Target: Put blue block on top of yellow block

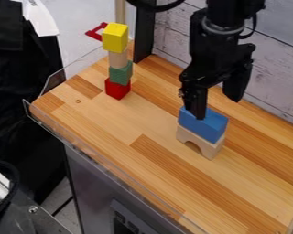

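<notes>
Next, my gripper grabs the blue block (204, 125) by its long sides to set it on top of the yellow block.
The black gripper (218, 108) hangs over the right half of the table with its fingers spread apart. Under it lies the blue block (204, 125), resting on a plain wooden arch block (198, 141). One finger's tip overlaps the blue block's top face; whether they touch I cannot tell. The other finger is further right and behind the block. The yellow block (115, 37) tops a tower at the back left, above a plain wooden piece (118, 59), a green block (120, 73) and a red block (117, 88).
A whitewashed plank wall (277, 59) runs along the table's back right side, and a dark upright post (144, 32) stands behind the tower. Low clear edging (106, 160) borders the wooden tabletop (130, 123) at the left and front.
</notes>
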Available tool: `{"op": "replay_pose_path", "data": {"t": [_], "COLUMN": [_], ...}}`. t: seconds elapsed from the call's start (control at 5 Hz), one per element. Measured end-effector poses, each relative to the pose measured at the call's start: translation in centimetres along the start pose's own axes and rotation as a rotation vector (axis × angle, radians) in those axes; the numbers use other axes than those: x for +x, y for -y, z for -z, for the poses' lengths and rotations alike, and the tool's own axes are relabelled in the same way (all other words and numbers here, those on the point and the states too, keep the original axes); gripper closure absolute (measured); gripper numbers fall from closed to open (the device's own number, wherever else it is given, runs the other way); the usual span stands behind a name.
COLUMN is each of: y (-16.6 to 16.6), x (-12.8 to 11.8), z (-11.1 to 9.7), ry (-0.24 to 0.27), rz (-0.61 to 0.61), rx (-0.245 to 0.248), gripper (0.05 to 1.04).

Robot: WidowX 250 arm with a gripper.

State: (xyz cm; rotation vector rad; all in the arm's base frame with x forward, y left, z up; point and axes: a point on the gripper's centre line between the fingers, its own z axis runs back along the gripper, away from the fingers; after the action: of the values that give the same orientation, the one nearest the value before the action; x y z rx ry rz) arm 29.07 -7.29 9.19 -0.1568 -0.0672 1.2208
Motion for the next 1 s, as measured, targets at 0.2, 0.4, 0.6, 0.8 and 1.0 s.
{"op": "replay_pose_path", "data": {"t": [0.2,0.4,0.6,0.8,1.0], "y": [0.2,0.2,0.0,-0.7,-0.7], "x": [-0.1,0.0,0.3,1.0,1.6], "z": [0.3,0.7,1.1,1.7,2.3], "ry": [-0.007,-0.014,-0.02,-0.038,-0.055], "rz": [-0.024,-0.082,-0.116,-0.174,-0.215], "rx": [-0.01,0.001,0.018,0.018,0.012], "gripper": [0.083,0.083,0.083,0.083,0.083]}}
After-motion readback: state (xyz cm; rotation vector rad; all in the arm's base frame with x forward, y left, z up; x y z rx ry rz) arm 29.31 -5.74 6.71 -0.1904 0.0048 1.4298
